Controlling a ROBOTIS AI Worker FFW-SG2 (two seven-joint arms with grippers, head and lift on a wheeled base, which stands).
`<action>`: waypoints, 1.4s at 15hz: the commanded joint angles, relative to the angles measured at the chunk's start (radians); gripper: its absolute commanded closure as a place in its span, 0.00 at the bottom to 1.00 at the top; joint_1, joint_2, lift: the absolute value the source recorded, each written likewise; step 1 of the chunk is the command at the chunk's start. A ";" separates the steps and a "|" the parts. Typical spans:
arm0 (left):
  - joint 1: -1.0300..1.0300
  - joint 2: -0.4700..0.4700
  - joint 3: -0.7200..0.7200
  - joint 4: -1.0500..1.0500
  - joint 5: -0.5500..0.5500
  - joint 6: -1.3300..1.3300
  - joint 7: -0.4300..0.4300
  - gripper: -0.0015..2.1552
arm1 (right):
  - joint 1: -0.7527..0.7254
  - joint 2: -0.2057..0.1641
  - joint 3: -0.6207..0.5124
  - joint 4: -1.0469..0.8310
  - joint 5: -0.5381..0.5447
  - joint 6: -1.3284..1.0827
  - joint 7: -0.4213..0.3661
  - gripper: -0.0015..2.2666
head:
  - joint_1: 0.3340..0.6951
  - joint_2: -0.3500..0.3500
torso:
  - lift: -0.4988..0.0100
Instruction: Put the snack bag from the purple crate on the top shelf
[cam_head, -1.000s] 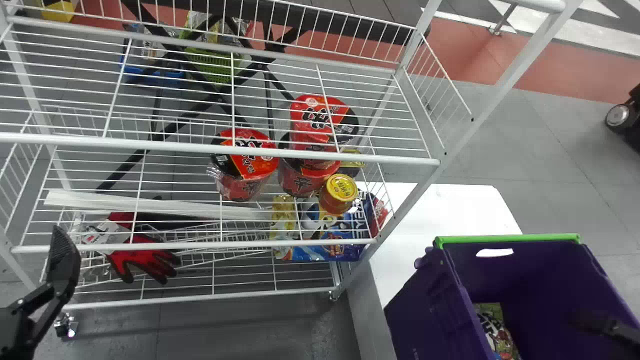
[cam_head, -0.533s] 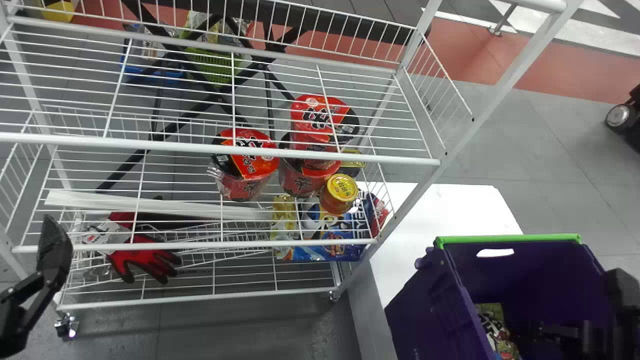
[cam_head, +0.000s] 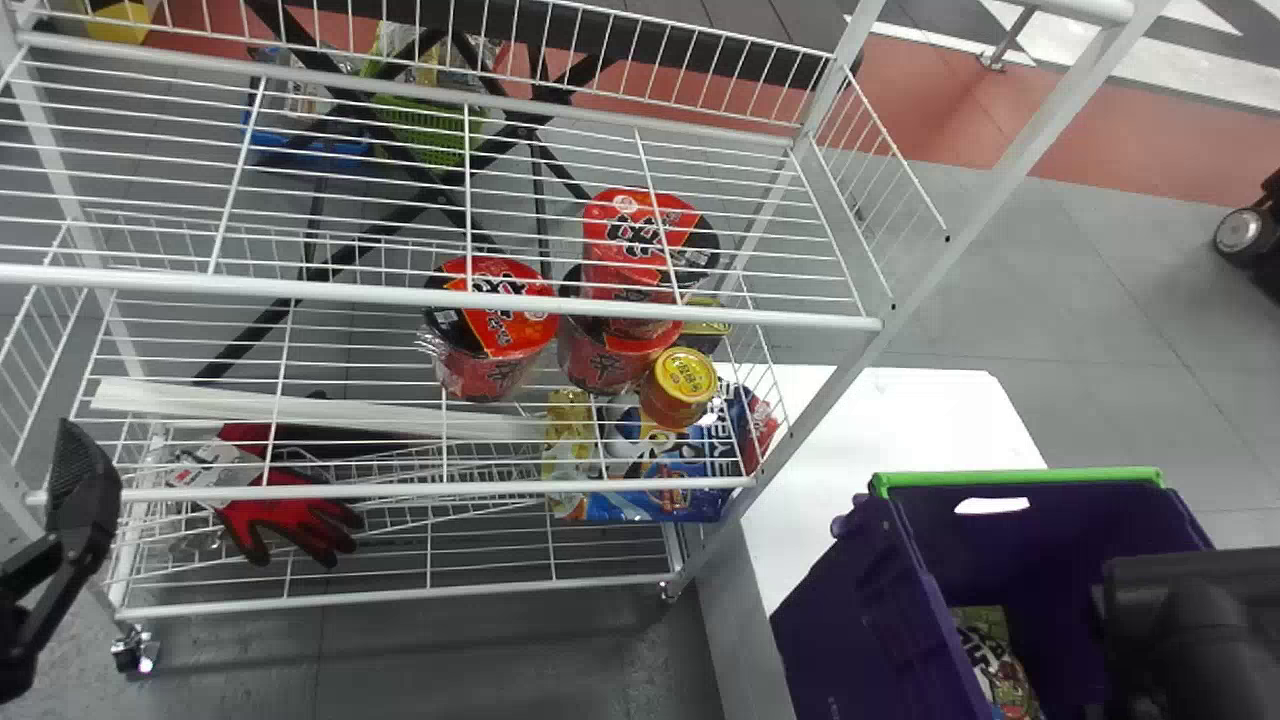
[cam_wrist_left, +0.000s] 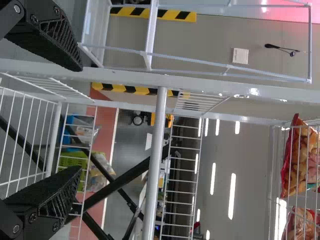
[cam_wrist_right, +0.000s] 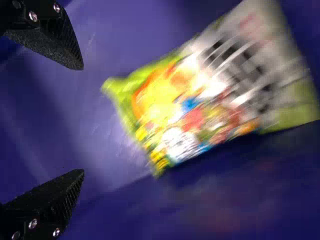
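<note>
I need to grab the snack bag by its printed middle beside the big lettering with my right gripper next, so it can go on the top shelf.
In the head view my right gripper is down at the purple crate, its dark body over the crate's right part. The snack bag lies inside by the left wall. In the right wrist view my right gripper is open, with the green and white snack bag ahead of its fingertips and not between them. The left gripper stays at the rack's left front; in the left wrist view that gripper is open and empty. The rack's top shelf is out of the head view, above the shelves seen there.
Red noodle cups and a yellow-lidded can stand on a lower shelf of the rack. Red gloves and a blue packet lie lower down. The crate stands by a white table, right of a slanting rack post.
My right arm has come into the crate's right part from the right edge. The left gripper has shifted a little to the left. The snack bag lies where it was.
</note>
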 joint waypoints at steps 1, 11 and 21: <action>-0.005 0.000 -0.005 0.002 -0.001 -0.001 0.000 0.06 | -0.001 0.031 0.042 0.051 0.045 0.020 -0.009 0.03 | 1.00 0.00 | 0.09; -0.024 -0.005 -0.016 0.027 -0.001 -0.001 0.003 0.06 | -0.047 0.040 -0.002 0.243 0.048 -0.279 0.049 0.04 | 1.00 0.00 | 0.09; -0.068 -0.013 -0.034 0.059 -0.001 0.024 -0.005 0.06 | -0.147 -0.018 0.041 0.479 0.204 -0.838 0.212 0.03 | 1.00 0.00 | 0.09</action>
